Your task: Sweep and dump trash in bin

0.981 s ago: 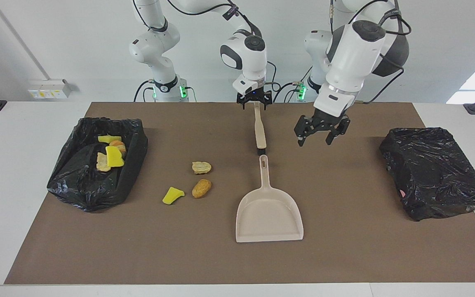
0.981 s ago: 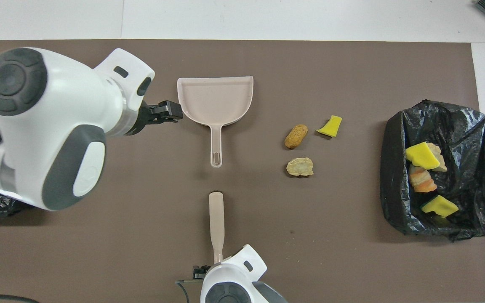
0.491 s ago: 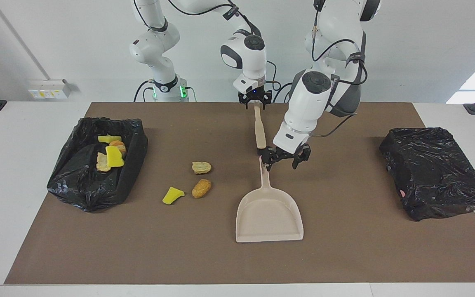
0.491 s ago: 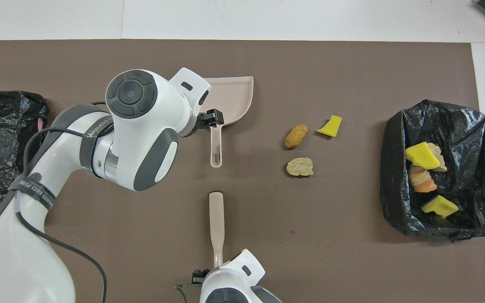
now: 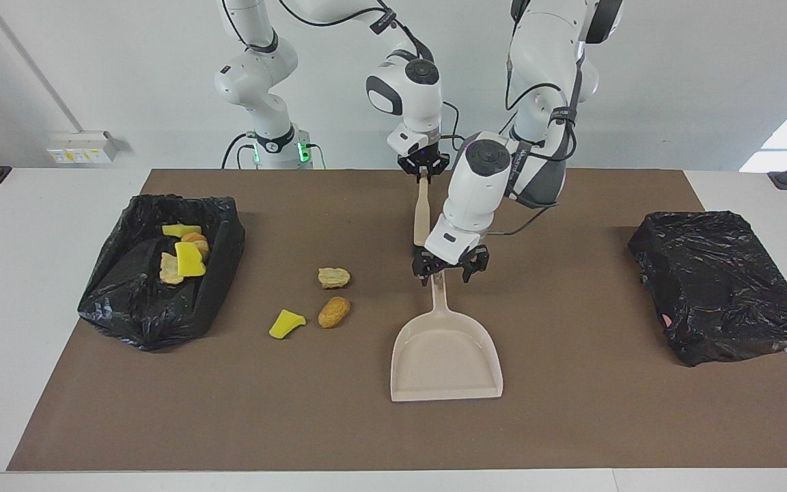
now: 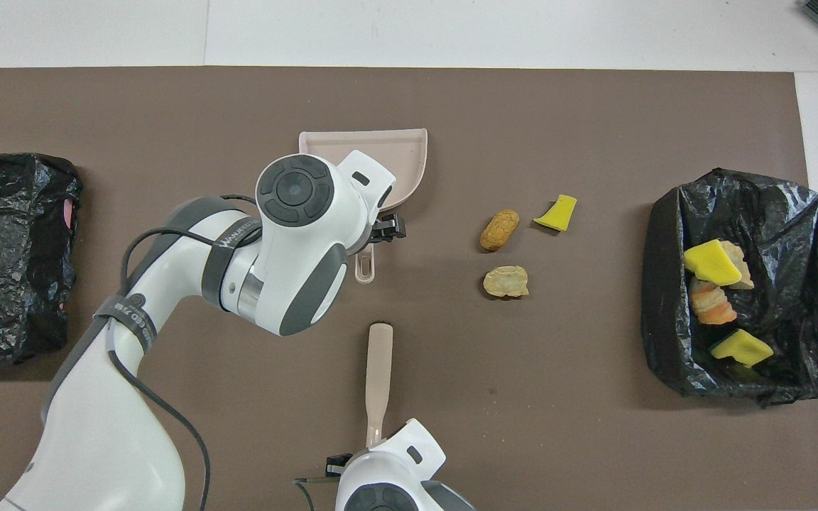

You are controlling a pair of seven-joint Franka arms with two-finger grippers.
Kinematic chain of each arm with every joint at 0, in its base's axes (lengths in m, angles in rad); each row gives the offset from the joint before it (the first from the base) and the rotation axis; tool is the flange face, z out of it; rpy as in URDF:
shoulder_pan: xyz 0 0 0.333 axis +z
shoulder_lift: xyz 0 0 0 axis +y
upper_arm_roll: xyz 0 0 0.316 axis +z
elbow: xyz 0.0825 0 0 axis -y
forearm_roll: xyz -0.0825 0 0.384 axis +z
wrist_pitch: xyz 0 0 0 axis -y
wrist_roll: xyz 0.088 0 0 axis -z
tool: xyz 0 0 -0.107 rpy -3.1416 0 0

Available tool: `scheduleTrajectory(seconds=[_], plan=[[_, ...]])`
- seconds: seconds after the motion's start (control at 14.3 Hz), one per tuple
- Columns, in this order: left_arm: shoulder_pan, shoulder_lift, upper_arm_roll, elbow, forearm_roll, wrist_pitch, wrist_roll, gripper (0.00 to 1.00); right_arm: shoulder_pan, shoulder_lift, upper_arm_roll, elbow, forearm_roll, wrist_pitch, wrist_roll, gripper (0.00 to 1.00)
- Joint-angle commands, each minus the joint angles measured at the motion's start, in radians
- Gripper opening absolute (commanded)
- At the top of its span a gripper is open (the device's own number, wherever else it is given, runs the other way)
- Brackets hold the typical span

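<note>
I need to grab the dustpan with my left gripper next, by its narrow handle [image 6: 365, 263], because the dustpan's broad tray [image 6: 380, 153] is far wider than my fingers.
Three pieces of trash lie on the brown mat: a yellow sponge wedge [image 5: 287, 322] [image 6: 558, 213], a tan lump [image 5: 334, 311] [image 6: 499, 229] and a paler lump [image 5: 334, 277] [image 6: 505, 281]. The bin [image 5: 127, 301] [image 6: 799, 213], lined with a black bag, holds several more scraps at the right arm's end. The beige dustpan [image 5: 447, 355] [image 6: 409, 152] lies flat mid-table. My left gripper [image 5: 443, 270] is open, low over the end of the dustpan's handle, its fingers on either side. My right gripper [image 5: 423, 167] is shut on the handle of the beige brush [image 5: 421, 215] [image 6: 379, 376].
A second black bag [image 5: 718, 283] [image 6: 4, 248] sits at the left arm's end of the table. The mat's edge farthest from the robots [image 5: 393, 468] lies past the dustpan's mouth.
The left arm swung in from the left arm's end and came down over the dustpan handle. The right gripper shut on the brush, whose free end swung slightly toward the right arm's end.
</note>
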Motion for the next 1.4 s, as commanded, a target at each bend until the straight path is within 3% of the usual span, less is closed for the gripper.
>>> scheduleTrajectory(seconds=[0.0,0.21,0.28,0.42,0.49,0.56,0.91,1.33], plan=[[-0.031,0.019,0.019,-0.010,0.021,0.036,-0.019,1.00,0.001,0.011,-0.004,0.014,0.023,0.000,0.015,0.00],[-0.029,0.019,0.019,-0.014,0.031,0.036,-0.018,1.00,-0.042,-0.042,-0.005,0.014,0.023,-0.110,-0.001,0.00],[-0.028,0.019,0.019,-0.014,0.031,0.033,-0.018,0.94,-0.063,-0.068,-0.007,0.008,0.021,-0.151,-0.005,0.00],[-0.028,0.018,0.022,-0.011,0.037,0.018,-0.018,0.34,-0.111,-0.123,-0.007,-0.009,0.021,-0.211,-0.065,0.00],[-0.026,0.018,0.022,-0.008,0.051,0.016,-0.016,0.08,-0.140,-0.149,-0.005,-0.009,0.021,-0.247,-0.089,0.00],[-0.023,0.018,0.022,-0.005,0.057,0.018,-0.015,0.00,-0.166,-0.175,-0.005,-0.009,0.021,-0.276,-0.112,0.00],[-0.017,0.010,0.023,0.003,0.188,0.016,0.045,0.00,-0.330,-0.257,-0.008,0.002,0.018,-0.445,-0.293,0.00],[0.046,-0.056,0.025,-0.002,0.192,-0.040,0.376,0.00,-0.542,-0.228,-0.010,0.077,-0.063,-0.517,-0.500,0.00]])
